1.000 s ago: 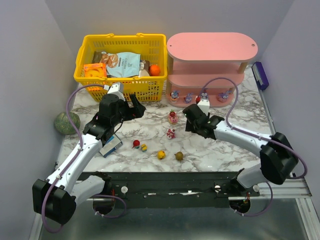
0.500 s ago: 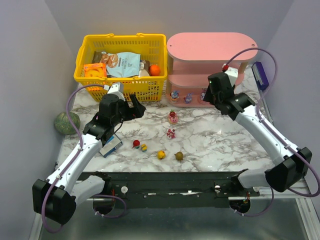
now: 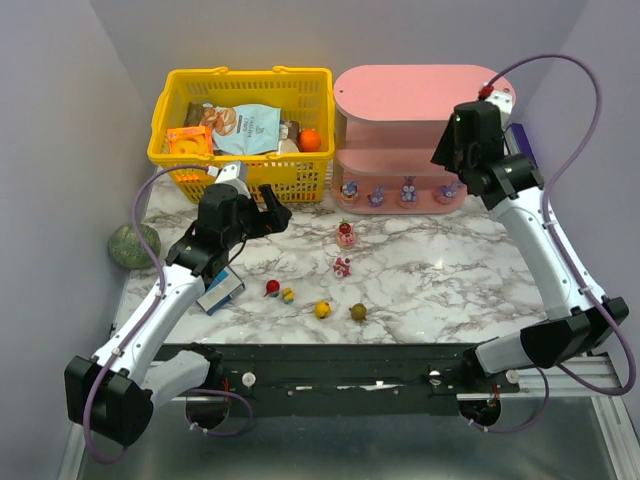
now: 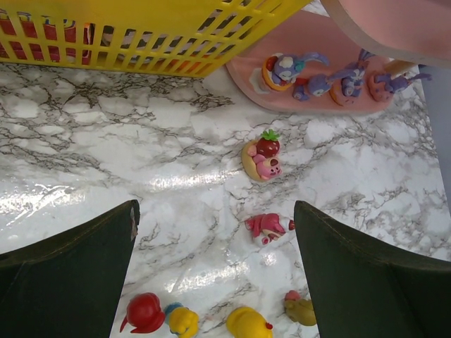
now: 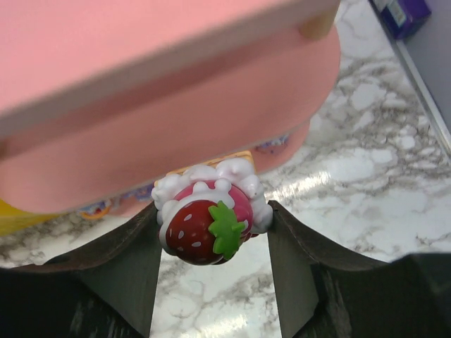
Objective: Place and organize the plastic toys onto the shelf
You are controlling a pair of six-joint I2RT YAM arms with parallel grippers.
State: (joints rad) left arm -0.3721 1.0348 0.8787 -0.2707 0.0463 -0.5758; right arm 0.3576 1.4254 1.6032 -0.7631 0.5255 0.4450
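The pink toy stays in my right gripper until it is over the shelf's top board, so I should move about 9 cm outward and about 5 cm up first. It hangs outside the board's front edge and would fall short if released now.
The pink three-tier shelf stands at the back right; several purple bunny toys sit on its bottom board. My right gripper is shut on a pink toy with a red strawberry top, held high beside the shelf's right end. My left gripper is open and empty, hovering in front of the basket. On the marble lie two pink strawberry toys and a row of small round ones: red, yellow-blue, yellow, olive. They also show in the left wrist view.
A yellow basket of snack packets and an orange ball stands at the back left. A green speckled ball lies at the left edge. A small blue-white box lies under my left arm. A purple box lies right of the shelf.
My right gripper has carried the strawberry toy up from the table's middle to the right, level with the shelf's upper boards. The left arm has not moved.
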